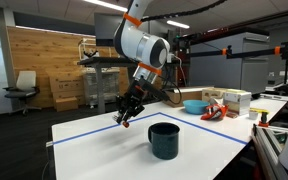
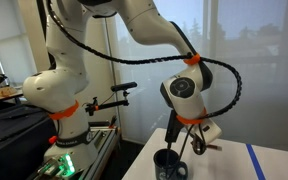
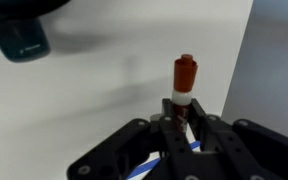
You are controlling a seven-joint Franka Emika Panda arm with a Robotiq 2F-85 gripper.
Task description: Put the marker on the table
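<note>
The marker hangs at a steep tilt, its brown-red cap (image 3: pixel 185 73) above the white tabletop, so it is too early to release it; my gripper lowers the marker first, then lets go.
My gripper (image 3: pixel 184 120) is shut on the marker (image 3: pixel 185 76), a thin pen with a brown-red cap and a white band below it that sticks out past the fingertips. In an exterior view the gripper (image 1: pixel 128 110) hangs tilted just above the far left part of the white table (image 1: pixel 94 142), with the marker's red tip (image 1: pixel 126 124) pointing down close to the surface. The dark teal mug (image 1: pixel 164 140) stands on the table to the right of the gripper. It also shows in the wrist view (image 3: pixel 20 40) and below the gripper (image 2: pixel 198 142) in an exterior view (image 2: pixel 170 164).
Blue tape lines (image 1: pixel 199 133) mark the tabletop. A cluttered white desk with a blue bowl (image 1: pixel 195 104) and boxes (image 1: pixel 236 100) stands behind the table. The table's edge (image 3: pixel 242 70) runs close to the marker on the right in the wrist view.
</note>
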